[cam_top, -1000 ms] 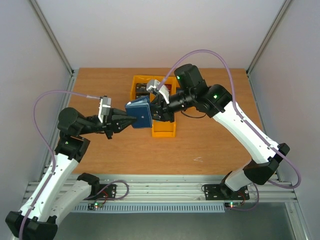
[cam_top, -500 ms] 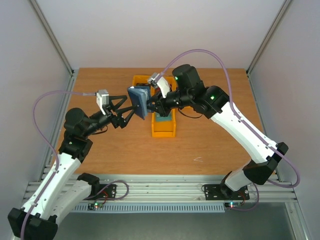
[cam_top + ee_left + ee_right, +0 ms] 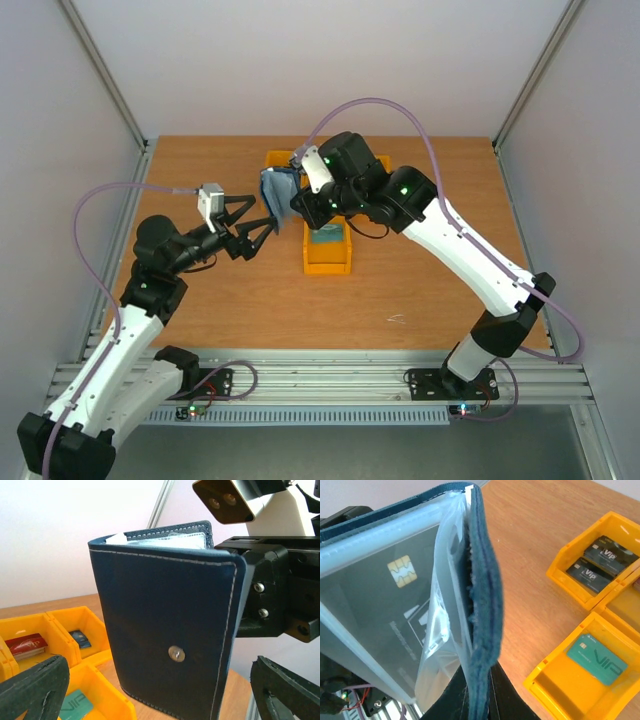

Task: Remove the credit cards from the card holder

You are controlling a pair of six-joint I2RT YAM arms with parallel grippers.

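Observation:
The left gripper should close now, because the edge of the snap-side cover (image 3: pixel 271 209) is between its wide-apart fingers. Closing now would hold the snap-side cover.
The navy card holder (image 3: pixel 277 199) hangs upright above the table's back middle. My right gripper (image 3: pixel 297 206) is shut on one cover, and the right wrist view shows the black fingers (image 3: pixel 506 694) pinching the cover's edge (image 3: pixel 483 595). A dark credit card (image 3: pixel 385 610) with a gold chip sits inside a clear sleeve. My left gripper (image 3: pixel 264 213) stands open just left of the holder, touching nothing. In the left wrist view the holder's outside (image 3: pixel 165 620) with its metal snap faces the camera, and the edge of that cover is between the wide-apart fingers (image 3: pixel 32 687).
Yellow bins (image 3: pixel 328 266) stand under and behind the holder. One holds a teal VIP card (image 3: pixel 598 660), another two dark VIP cards (image 3: pixel 603 555), and another a red card (image 3: pixel 26 645). Bare wood lies at the front and on both sides.
My left gripper opened, let go of the card holder and shifted slightly toward the back. The right arm carried the holder left and toward the back, turning it more upright.

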